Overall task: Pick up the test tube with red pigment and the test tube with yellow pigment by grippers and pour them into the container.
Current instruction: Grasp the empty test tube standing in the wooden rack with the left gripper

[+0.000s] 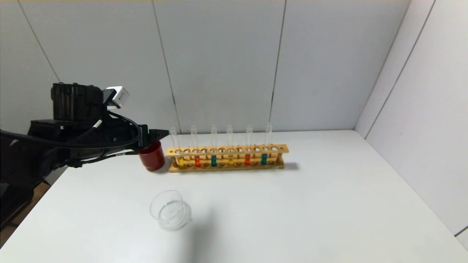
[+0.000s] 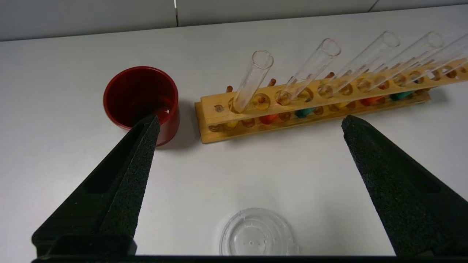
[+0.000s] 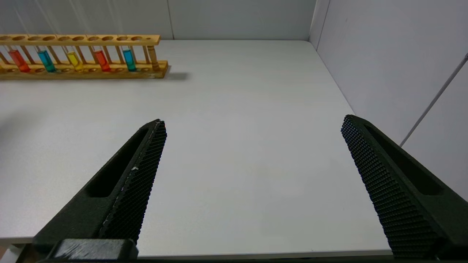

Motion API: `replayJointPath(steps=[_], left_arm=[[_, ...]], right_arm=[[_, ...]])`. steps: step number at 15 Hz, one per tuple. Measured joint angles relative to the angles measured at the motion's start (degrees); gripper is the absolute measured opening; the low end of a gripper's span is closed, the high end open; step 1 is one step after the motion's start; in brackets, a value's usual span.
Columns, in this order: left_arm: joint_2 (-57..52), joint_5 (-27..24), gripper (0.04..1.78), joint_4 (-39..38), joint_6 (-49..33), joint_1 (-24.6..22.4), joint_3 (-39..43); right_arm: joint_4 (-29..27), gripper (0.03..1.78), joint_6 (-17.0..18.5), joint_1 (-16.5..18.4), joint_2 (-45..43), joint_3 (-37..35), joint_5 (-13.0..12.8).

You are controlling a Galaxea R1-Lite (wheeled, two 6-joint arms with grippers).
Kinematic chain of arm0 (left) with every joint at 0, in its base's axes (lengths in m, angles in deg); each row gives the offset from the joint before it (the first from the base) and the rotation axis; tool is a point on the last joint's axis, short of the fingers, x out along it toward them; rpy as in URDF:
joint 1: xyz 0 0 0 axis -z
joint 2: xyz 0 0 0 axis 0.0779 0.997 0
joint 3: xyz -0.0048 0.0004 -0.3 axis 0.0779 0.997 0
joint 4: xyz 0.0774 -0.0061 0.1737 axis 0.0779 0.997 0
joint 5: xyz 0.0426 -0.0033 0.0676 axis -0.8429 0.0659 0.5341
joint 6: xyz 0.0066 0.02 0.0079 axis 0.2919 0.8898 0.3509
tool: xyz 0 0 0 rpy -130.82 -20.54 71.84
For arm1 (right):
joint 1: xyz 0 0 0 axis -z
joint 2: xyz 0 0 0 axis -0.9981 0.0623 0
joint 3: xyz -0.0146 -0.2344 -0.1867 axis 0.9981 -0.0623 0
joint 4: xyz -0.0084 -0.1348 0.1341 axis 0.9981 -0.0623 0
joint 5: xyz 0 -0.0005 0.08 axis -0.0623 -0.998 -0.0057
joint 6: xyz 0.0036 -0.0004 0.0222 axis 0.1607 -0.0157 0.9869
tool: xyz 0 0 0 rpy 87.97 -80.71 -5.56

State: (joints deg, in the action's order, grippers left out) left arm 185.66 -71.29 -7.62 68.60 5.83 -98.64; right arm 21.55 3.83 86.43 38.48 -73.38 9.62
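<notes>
The wooden rack encloses the lower end of the tube, so to pour, the left gripper next needs to grip the yellow tube nearest the red cup by its upper glass (image 1: 175, 138) (image 2: 252, 82).
A wooden rack (image 1: 226, 150) at the back of the table holds six upright tubes. From the left they hold yellow (image 1: 180, 160), red (image 1: 197, 161), teal, yellow (image 1: 230, 160), red (image 1: 247, 159) and teal liquid. The clear glass container (image 1: 170, 214) stands in front of the rack's left end. My left gripper (image 1: 159, 134) hovers open and empty above the red cup, left of the rack. In the left wrist view the gripper (image 2: 249, 122) frames the leftmost yellow tube (image 2: 252, 78), the red tube (image 2: 310, 69) and the container (image 2: 256, 233). My right gripper (image 3: 253, 120) is open and empty over bare table.
An opaque dark red cup (image 1: 153, 156) stands against the rack's left end, under the left fingers. Grey walls close the back and right sides. The right wrist view shows the rack (image 3: 109, 38) far off and the table's right edge by the wall.
</notes>
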Motion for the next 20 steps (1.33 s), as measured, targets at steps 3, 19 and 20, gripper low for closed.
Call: replayJointPath(steps=[3, 19, 20], left_arm=[[5.6, -0.2, 1.75, -5.7, 0.4, 0.0, -0.1], [22.7, -0.4, 1.75, -11.8, 0.4, 0.4, -8.6], [23.0, -0.4, 1.75, -11.9, 0.3, 0.4, -9.0]], right_arm=[[0.0, 1.75, 0.0, 0.0, 0.0, 0.0, 0.0], [0.0, 1.75, 0.0, 0.0, 0.0, 0.0, 0.0], [0.0, 1.75, 0.0, 0.0, 0.0, 0.0, 0.0]])
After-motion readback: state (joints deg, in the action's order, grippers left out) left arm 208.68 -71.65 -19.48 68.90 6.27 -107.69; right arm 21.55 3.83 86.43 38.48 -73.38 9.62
